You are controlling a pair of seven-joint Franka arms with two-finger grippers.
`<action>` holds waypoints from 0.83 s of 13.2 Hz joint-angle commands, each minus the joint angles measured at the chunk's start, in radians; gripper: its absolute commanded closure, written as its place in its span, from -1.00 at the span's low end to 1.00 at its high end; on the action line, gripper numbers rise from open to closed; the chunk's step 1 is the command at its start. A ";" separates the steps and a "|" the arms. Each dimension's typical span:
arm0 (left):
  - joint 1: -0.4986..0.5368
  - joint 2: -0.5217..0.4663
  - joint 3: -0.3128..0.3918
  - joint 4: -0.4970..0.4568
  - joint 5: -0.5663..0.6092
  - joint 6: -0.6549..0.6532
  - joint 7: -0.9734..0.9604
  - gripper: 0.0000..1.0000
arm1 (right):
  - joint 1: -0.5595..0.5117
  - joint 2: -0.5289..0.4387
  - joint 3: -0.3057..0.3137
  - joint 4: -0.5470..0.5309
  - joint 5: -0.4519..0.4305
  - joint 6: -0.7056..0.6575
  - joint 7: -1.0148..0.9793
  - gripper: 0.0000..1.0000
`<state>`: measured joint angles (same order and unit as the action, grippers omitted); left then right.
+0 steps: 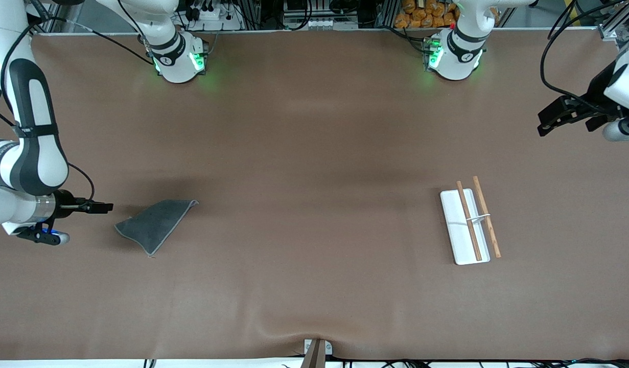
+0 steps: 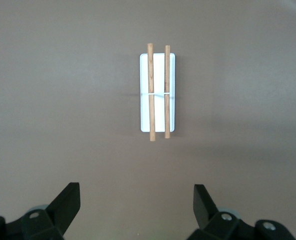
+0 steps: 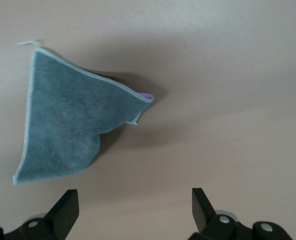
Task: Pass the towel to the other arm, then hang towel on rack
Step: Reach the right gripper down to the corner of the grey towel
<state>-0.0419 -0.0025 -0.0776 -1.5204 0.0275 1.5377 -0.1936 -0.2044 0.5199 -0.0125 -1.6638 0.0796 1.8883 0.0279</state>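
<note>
The right gripper takes the towel by its folded edge (image 1: 157,205) opposite the loop next, so the towel's corner with the loop (image 1: 150,254) stays free for the rack.
The towel (image 1: 156,225), dark grey with a lighter stitched edge, lies folded in a rough triangle on the brown table toward the right arm's end. In the right wrist view the towel (image 3: 68,125) shows a purple patch (image 3: 146,94) at one corner. My right gripper (image 1: 103,207) (image 3: 135,200) is open and empty over the table, just beside the towel and apart from it. The rack (image 1: 455,220) (image 2: 158,115), a white base with two brown rods, lies toward the left arm's end. My left gripper (image 1: 545,125) (image 2: 137,200) is open and empty, high over that end of the table, away from the rack.
The two arm bases (image 1: 179,59) (image 1: 455,56) stand along the table's edge farthest from the front camera. A small metal bracket (image 1: 317,350) sits at the nearest edge, where the brown cover wrinkles. Bare brown cover lies between the towel and the rack.
</note>
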 commanded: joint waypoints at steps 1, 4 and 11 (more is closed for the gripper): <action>-0.019 0.021 -0.001 0.016 0.011 0.021 -0.001 -1.00 | -0.009 -0.018 0.011 -0.076 0.057 0.066 0.067 -1.00; -0.026 0.026 -0.001 0.014 0.009 0.032 -0.012 -1.00 | -0.006 -0.008 0.011 -0.117 0.164 0.141 0.067 -1.00; -0.026 0.026 -0.001 0.012 0.009 0.035 -0.012 -1.00 | 0.036 0.058 0.011 -0.117 0.164 0.250 0.064 -1.00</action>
<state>-0.0627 0.0196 -0.0780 -1.5201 0.0275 1.5704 -0.1968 -0.1829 0.5620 -0.0011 -1.7799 0.2289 2.1110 0.0775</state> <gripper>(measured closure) 0.000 0.000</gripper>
